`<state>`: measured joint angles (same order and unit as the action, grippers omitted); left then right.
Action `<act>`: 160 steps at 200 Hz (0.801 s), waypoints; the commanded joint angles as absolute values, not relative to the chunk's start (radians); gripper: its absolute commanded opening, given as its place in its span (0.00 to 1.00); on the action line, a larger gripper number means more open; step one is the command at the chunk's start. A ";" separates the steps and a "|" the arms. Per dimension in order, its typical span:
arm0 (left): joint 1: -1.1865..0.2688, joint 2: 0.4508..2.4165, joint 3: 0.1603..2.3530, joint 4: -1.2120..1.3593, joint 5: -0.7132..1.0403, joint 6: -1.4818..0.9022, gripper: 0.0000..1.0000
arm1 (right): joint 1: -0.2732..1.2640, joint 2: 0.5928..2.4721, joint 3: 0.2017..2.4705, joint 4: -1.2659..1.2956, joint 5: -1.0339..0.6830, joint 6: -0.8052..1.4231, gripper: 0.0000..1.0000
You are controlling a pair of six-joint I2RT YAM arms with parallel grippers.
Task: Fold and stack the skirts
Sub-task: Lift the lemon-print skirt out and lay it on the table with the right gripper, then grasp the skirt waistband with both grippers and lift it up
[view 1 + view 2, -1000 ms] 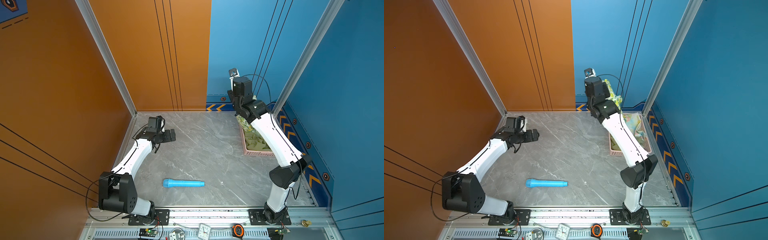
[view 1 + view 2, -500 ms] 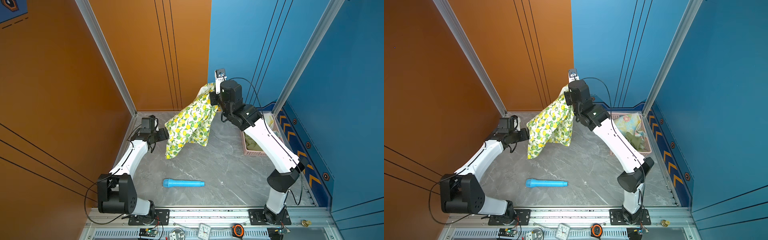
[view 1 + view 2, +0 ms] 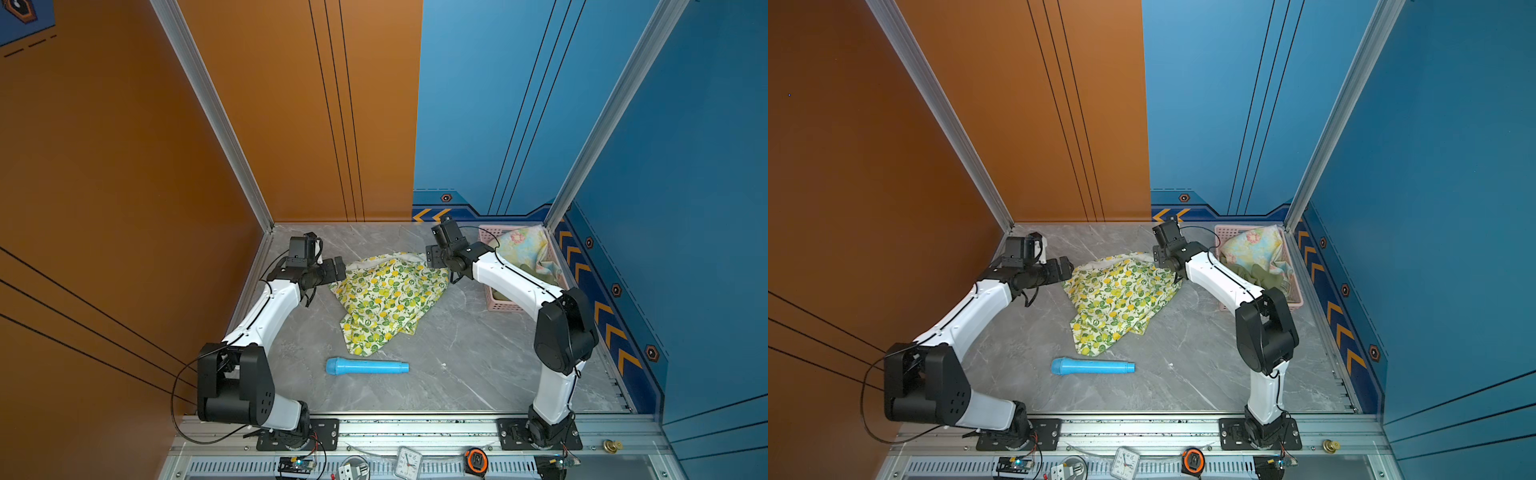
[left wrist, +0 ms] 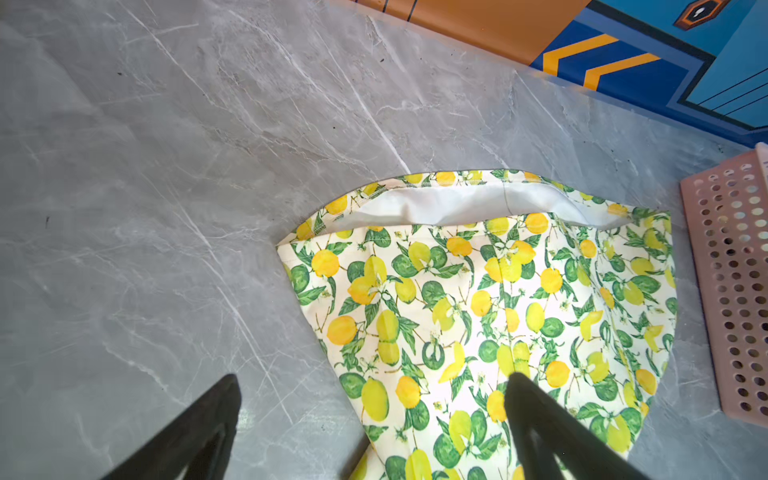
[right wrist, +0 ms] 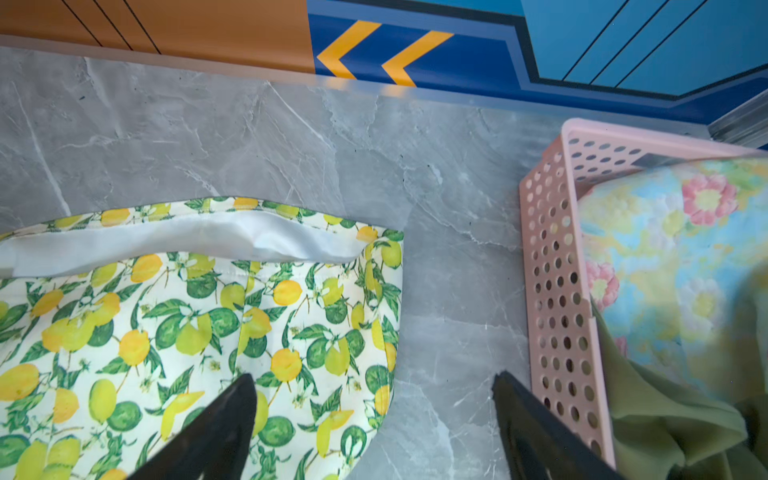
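I need to pinch the side edge (image 3: 335, 291) of the lemon-print skirt near the waistband (image 3: 380, 260) with my left gripper next, opposite my right gripper, to spread it flat for folding.
The lemon-print skirt (image 3: 386, 299) (image 3: 1121, 299) lies spread and rumpled mid-table, its white-lined waistband toward the back wall. My left gripper (image 3: 336, 268) (image 4: 372, 378) hangs open at the skirt's left edge (image 4: 498, 311), one finger over cloth, the other over bare table. Open too, my right gripper (image 3: 441, 266) (image 5: 374, 376) hovers at the skirt's right edge (image 5: 187, 332), holding nothing, with one finger over the print and the other beside the basket. The pastel floral skirt (image 3: 525, 249) (image 5: 673, 257) and the olive green skirt (image 3: 1260, 276) (image 5: 665, 415) sit bunched in the basket.
The pink lattice basket (image 3: 505, 305) (image 5: 557, 291) stands at the back right against the blue wall. A blue cylinder (image 3: 368, 367) (image 3: 1093, 367) lies on the table in front of the lemon skirt. Walls close the left, back and right sides.
My right arm swung the lemon skirt out from the basket side, lowered it to the table and opened its jaws, releasing it. The left arm barely moved.
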<state>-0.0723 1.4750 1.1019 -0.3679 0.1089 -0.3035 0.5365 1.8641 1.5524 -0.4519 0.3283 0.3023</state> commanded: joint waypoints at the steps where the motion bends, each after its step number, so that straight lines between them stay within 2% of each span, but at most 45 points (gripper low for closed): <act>1: -0.105 1.519 1.122 -0.412 0.083 -0.283 1.00 | 0.544 1.809 1.517 -0.445 0.259 0.339 0.88; 52: -0.166 1.616 1.162 -0.504 0.002 -0.265 0.98 | 0.597 1.831 1.488 -0.464 0.231 0.349 0.88; 105: -0.179 1.720 1.198 -0.528 -0.002 -0.308 0.96 | 0.592 1.864 1.466 -0.494 0.237 0.360 0.86; 159: -0.208 1.837 1.245 -0.447 0.067 -0.370 0.87 | 0.572 1.874 1.457 -0.492 0.226 0.364 0.86; 160: -0.209 1.839 1.245 -0.445 0.066 -0.371 0.85 | 0.572 1.874 1.456 -0.492 0.225 0.364 0.85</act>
